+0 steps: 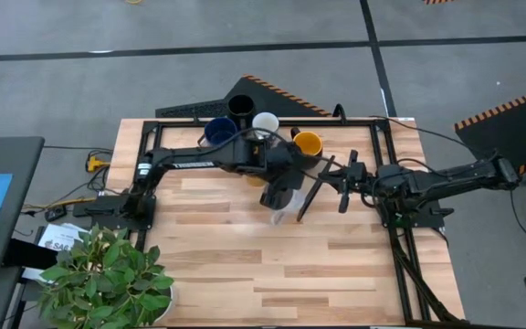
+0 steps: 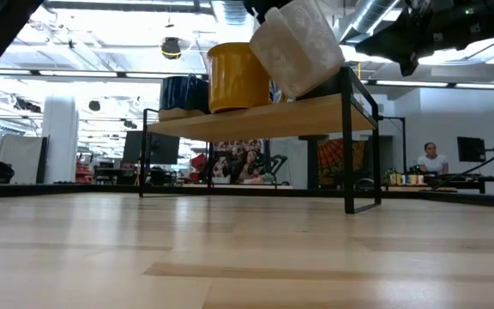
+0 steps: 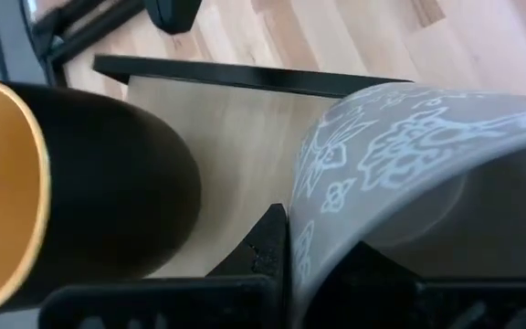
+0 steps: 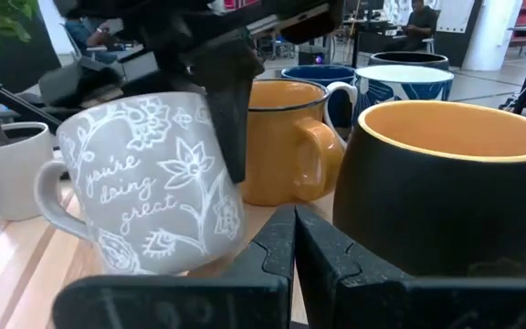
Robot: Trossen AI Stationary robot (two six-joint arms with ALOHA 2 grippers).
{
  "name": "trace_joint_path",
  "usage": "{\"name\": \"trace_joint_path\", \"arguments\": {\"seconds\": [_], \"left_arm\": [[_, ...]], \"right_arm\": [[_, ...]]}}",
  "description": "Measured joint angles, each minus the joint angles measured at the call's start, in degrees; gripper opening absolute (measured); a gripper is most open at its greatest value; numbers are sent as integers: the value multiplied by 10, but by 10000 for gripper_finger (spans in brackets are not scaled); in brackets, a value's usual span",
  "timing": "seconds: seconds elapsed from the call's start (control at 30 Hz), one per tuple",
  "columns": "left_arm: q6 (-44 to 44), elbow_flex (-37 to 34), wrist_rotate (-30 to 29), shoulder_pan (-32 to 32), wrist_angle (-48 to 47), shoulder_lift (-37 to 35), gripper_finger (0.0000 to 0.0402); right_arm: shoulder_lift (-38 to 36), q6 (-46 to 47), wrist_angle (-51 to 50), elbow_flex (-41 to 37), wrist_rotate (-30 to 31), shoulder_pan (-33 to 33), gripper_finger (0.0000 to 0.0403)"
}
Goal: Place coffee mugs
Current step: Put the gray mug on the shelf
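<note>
The light grey mug (image 1: 287,205) (image 3: 373,164) should stay in my left gripper until it is closer to the dark-and-yellow mug, because a small gap is still between the mugs.
My left gripper (image 1: 279,190) reaches over the wooden shelf (image 2: 256,118) and is shut on the light grey mug (image 4: 144,187), which has white flowers and writing. Other mugs stand on their bases on the shelf: a yellow-orange one (image 4: 286,137), one dark outside and yellow-orange inside (image 4: 446,183), a dark blue one (image 4: 322,78) and a white one (image 1: 265,122). A black mug (image 1: 240,105) stands farthest back. My right gripper (image 4: 295,242) is shut, touches nothing, and hangs level just right of the dark-and-yellow mug. My left gripper holds the light grey mug by its wall at the rim (image 3: 301,233), away from the handle (image 4: 53,196). One finger (image 4: 231,119) lies down the outside; the other seems to be inside, hidden by the wall. The fingers come from above. The mug is tilted (image 2: 298,43); I cannot tell whether its base touches the shelf.
The shelf stands on black legs (image 2: 348,154) along the table's far part. A leafy plant in a white pot (image 1: 108,274) sits at the near left corner. Bare wooden tabletop (image 1: 290,274) lies toward the near edge. People sit in the room behind (image 2: 431,159).
</note>
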Motion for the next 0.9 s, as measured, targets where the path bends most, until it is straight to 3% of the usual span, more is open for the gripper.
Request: {"name": "trace_joint_path", "arguments": {"seconds": [0.4, 0.9], "left_arm": [[36, -9, -10, -1, 32, 0, 13], [84, -5, -135, 1, 18, -1, 12]], "right_arm": [[0, 1, 10, 0, 0, 0, 35], [0, 2, 10, 0, 0, 0, 35]]}}
